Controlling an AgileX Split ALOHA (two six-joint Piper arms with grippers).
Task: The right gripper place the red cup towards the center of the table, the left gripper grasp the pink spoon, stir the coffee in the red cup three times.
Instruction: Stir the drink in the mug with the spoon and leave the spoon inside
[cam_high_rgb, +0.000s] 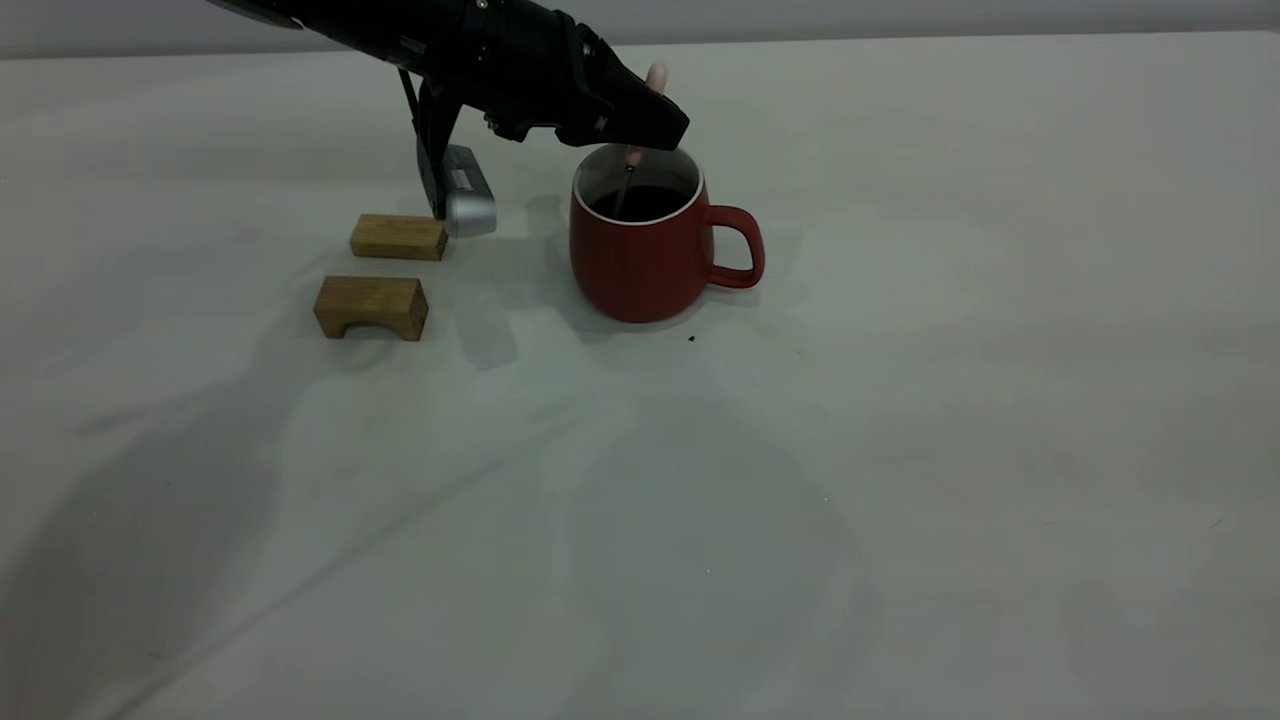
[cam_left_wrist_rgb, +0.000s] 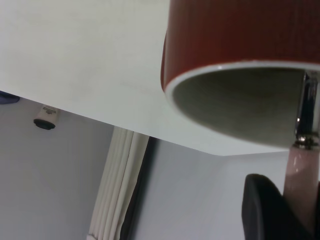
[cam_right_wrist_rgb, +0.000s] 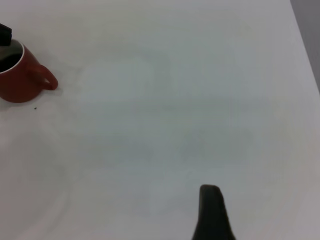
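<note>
The spoon's grey neck goes down inside the red cup's rim, so the spoon would stay in the cup if the left gripper opened now: the left gripper needs to let go of it.
The red cup stands on the table a little left of the middle, its handle pointing right. Dark coffee fills it. My left gripper hangs just above the cup's rim, shut on the pink spoon. The spoon's handle end pokes up behind the gripper, and its grey neck reaches down into the coffee. In the left wrist view the pink spoon runs from my fingers into the red cup. My right gripper hovers far to the cup's right, away from the red cup.
Two wooden blocks lie left of the cup, a flat block farther back and an arched block nearer the front. A tiny dark speck sits just in front of the cup. Bare table spreads to the right and front.
</note>
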